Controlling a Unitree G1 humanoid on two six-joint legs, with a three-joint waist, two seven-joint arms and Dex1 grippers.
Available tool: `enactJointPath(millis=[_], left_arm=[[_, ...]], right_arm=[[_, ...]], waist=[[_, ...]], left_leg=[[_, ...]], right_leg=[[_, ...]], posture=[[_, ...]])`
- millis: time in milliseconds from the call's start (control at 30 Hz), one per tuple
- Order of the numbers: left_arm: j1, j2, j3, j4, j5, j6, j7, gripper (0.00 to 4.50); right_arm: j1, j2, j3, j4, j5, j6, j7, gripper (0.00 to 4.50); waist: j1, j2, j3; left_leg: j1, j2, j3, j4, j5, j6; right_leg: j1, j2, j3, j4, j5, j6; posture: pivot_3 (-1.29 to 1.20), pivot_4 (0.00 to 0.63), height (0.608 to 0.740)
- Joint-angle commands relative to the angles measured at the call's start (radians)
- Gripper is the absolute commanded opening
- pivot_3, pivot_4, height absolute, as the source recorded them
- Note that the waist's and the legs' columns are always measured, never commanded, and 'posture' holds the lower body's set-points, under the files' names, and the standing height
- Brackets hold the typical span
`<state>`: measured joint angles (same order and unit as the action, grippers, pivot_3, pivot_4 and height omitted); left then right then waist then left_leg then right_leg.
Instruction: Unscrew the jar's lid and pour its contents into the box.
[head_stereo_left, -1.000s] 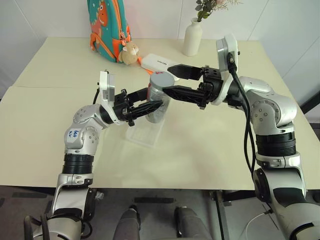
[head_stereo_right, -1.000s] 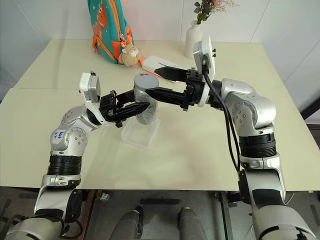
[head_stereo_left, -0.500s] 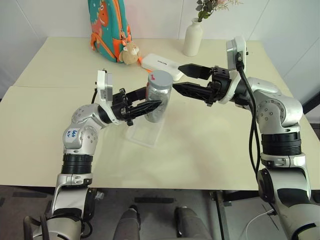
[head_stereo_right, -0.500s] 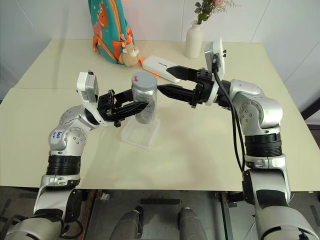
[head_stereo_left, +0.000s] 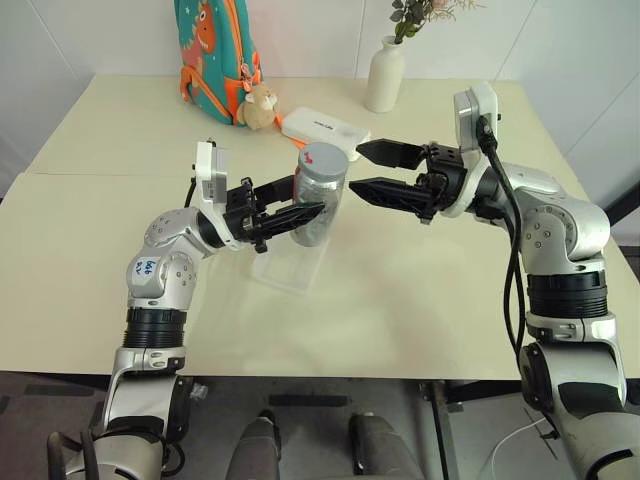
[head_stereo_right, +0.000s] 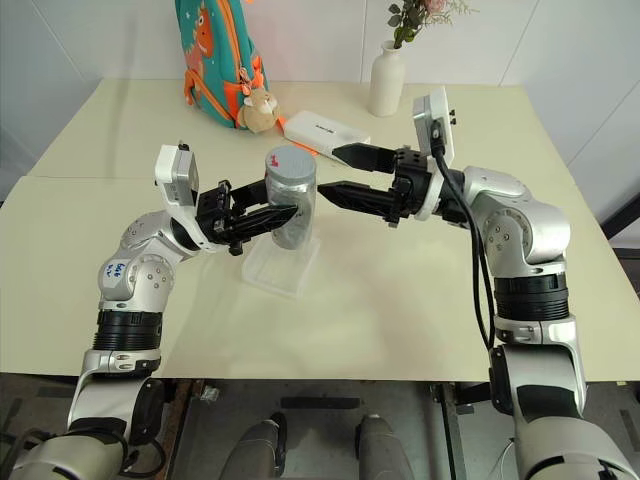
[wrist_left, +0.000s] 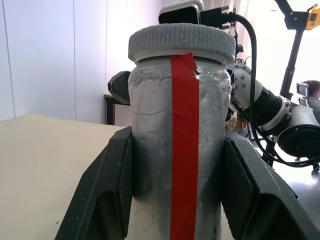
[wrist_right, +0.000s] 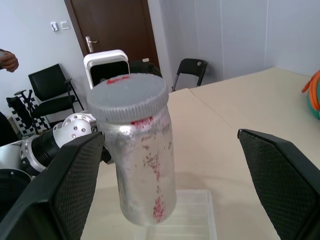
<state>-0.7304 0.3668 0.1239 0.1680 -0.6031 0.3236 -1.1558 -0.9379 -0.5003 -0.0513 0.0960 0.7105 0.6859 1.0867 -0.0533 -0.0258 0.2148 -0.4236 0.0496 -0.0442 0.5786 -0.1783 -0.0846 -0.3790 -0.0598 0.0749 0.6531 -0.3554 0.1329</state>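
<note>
My right gripper's fingers stop short of the ribbed grey lid (head_stereo_left: 323, 158) on the jar, so closing now would miss. I should move it about 4 cm toward the jar and raise it about 1 cm first, then close on the lid.
My left gripper (head_stereo_left: 308, 200) is shut on the jar (head_stereo_left: 320, 205), a cloudy grey cylinder with a red strip (wrist_left: 184, 150), and holds it upright above the table. The ribbed grey lid (head_stereo_left: 323, 158) sits on top with a red mark on it. Directly below the jar lies the box (head_stereo_left: 290, 268), a shallow clear tray. To the jar's right, my right gripper (head_stereo_left: 355, 168) is open and level with the lid, its fingertips a short gap away from it. In the right wrist view the jar (wrist_right: 145, 165) hangs between the spread fingers (wrist_right: 280, 180). The contents are hidden behind the jar's cloudy wall.
At the back of the cream table (head_stereo_left: 420, 290) are a teal backpack (head_stereo_left: 215, 50), a small plush toy (head_stereo_left: 262, 105), a white oblong case (head_stereo_left: 322, 127) and a white vase (head_stereo_left: 385, 75) with flowers. The case lies just behind the jar and the right gripper.
My right gripper, whose open fingers reached around the lid a second ago, has drawn back to the right and is off it. The left gripper and the jar have stayed where they were.
</note>
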Motion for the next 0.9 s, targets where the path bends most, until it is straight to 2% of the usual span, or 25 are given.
enactJointPath(millis=[33, 433, 900], left_arm=[[-0.009, 0.001, 0.004, -0.036, -0.02, -0.015, -0.005, 1.96], [-0.015, -0.004, 0.0, -0.028, -0.018, -0.02, -0.005, 1.96], [-0.012, -0.005, -0.001, -0.033, -0.017, -0.018, 0.001, 1.96]], right_arm=[[-0.04, 0.018, -0.033, -0.064, 0.042, 0.009, -0.022, 4.47], [-0.065, 0.099, 0.019, -0.088, 0.027, 0.026, -0.082, 4.47], [-0.071, 0.12, 0.032, -0.084, 0.017, 0.02, -0.1, 4.47]], waist=[[0.0, 0.0, 0.0], [0.0, 0.0, 0.0], [0.0, 0.0, 0.0]], left_leg=[[0.0, 0.0, 0.0, 0.0, 0.0, 0.0], [0.0, 0.0, 0.0, 0.0, 0.0, 0.0], [0.0, 0.0, 0.0, 0.0, 0.0, 0.0]], right_leg=[[0.0, 0.0, 0.0, 0.0, 0.0, 0.0], [0.0, 0.0, 0.0, 0.0, 0.0, 0.0], [0.0, 0.0, 0.0, 0.0, 0.0, 0.0]], posture=[[0.0, 0.15, 0.74], [0.0, 0.15, 0.74], [0.0, 0.15, 0.74]])
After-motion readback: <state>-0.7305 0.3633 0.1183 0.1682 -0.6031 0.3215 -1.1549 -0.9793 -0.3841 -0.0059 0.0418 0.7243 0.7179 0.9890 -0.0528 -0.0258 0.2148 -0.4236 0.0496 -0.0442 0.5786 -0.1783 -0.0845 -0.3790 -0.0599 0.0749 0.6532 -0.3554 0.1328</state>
